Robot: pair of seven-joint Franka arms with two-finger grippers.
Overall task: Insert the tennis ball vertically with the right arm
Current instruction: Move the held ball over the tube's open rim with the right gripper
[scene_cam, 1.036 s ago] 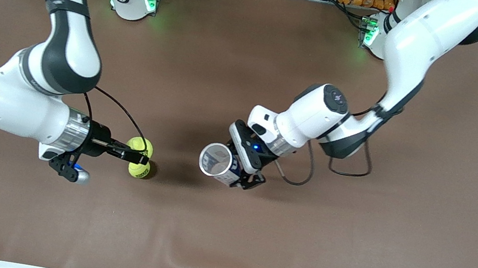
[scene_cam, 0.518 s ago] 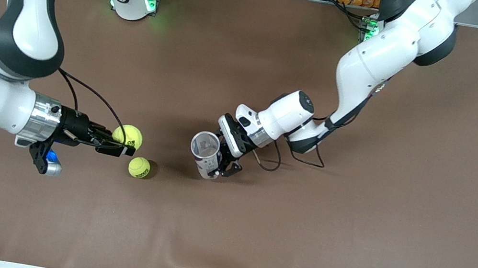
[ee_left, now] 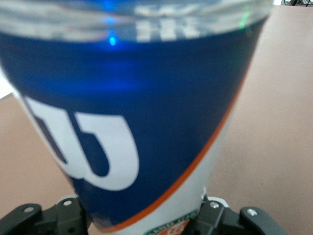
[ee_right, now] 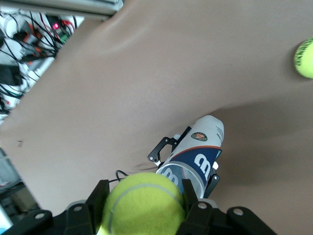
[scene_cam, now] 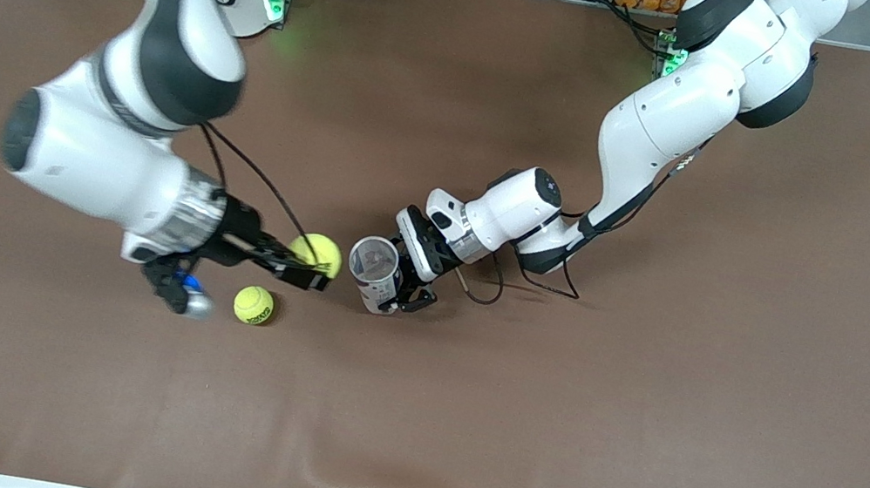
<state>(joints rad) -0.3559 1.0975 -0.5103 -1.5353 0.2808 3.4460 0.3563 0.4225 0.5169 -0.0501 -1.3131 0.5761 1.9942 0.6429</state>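
Note:
The tennis ball [scene_cam: 319, 251] is hanging short of the can's rim and would miss if my right gripper opened now, so I need to move it about 5 cm across, over the can's opening, and lower it about 9 cm before releasing.
A yellow tennis ball [scene_cam: 315, 252] sits between the fingers of my right gripper [scene_cam: 310, 266], which is shut on it. In the right wrist view this tennis ball [ee_right: 142, 201] fills the space between the fingers [ee_right: 96, 197]. It hangs just beside the open mouth of a clear can [scene_cam: 373, 269] with a blue label, toward the right arm's end. My left gripper [scene_cam: 403, 285] is shut on the can's lower part and holds it tilted, mouth up. The can [ee_left: 137, 112] fills the left wrist view. The can [ee_right: 196, 149] also shows ahead in the right wrist view.
A second tennis ball [scene_cam: 253, 305] lies on the brown table mat [scene_cam: 638, 402], nearer the front camera than the held one; this ball [ee_right: 305, 58] shows at the edge of the right wrist view. Both arm bases stand along the table's back edge.
My right arm has carried the held ball from above the loose ball toward the can. My left arm has shifted the can slightly toward the right arm's end, then settled.

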